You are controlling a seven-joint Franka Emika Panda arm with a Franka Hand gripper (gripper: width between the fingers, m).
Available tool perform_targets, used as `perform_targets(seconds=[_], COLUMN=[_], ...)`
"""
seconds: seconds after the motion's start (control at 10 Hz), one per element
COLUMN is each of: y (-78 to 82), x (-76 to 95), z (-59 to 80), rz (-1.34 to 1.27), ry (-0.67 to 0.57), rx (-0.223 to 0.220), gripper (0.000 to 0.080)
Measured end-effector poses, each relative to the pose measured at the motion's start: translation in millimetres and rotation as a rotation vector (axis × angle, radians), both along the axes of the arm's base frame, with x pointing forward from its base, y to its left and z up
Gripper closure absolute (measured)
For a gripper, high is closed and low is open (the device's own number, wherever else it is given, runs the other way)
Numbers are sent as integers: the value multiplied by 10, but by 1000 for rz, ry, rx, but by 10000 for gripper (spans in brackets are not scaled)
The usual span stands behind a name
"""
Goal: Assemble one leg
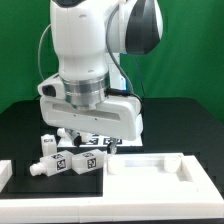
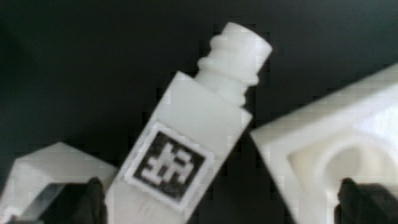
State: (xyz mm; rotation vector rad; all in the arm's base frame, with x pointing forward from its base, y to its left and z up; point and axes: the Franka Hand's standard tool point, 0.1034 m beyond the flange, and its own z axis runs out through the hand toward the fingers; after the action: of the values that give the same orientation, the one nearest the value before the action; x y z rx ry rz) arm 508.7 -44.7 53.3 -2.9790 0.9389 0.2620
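Note:
The tagged white leg is at an angle between my fingers, so it is too early to close. My gripper should first turn in line with the leg and lower about 3 cm, then close on it.
In the wrist view a white square-section leg (image 2: pixel 192 120) lies on the dark table, with a black-and-white tag (image 2: pixel 171 162) on its side and its narrow stub end (image 2: pixel 240 48) pointing away. My gripper (image 2: pixel 217 206) is open above it. One finger (image 2: pixel 71 202) is close beside the leg and the other finger (image 2: pixel 366 200) stands well apart from it. In the exterior view the gripper (image 1: pixel 90 142) hangs low over the table, just behind the tagged legs (image 1: pixel 83 162).
The large flat white rimmed panel (image 1: pixel 150 178) lies at the exterior view's right, and its corner shows beside the leg in the wrist view (image 2: pixel 329 135). Another tagged leg (image 1: pixel 50 166) and a white part (image 1: pixel 5 176) lie at the left. A white piece (image 2: pixel 45 165) sits near one finger.

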Motion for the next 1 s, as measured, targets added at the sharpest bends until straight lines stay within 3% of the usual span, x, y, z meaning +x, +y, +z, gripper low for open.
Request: perform_targets(seconds=[0.1, 0.2, 0.9, 1.0], y=[28, 92, 70, 10], x=[-68, -87, -77, -74], z=[37, 53, 32, 30], rz=[-86, -104, -118, -203], ry=[-7, 1, 8, 4], rx=[-20, -13, -7, -25], gripper=[151, 151, 151, 151])
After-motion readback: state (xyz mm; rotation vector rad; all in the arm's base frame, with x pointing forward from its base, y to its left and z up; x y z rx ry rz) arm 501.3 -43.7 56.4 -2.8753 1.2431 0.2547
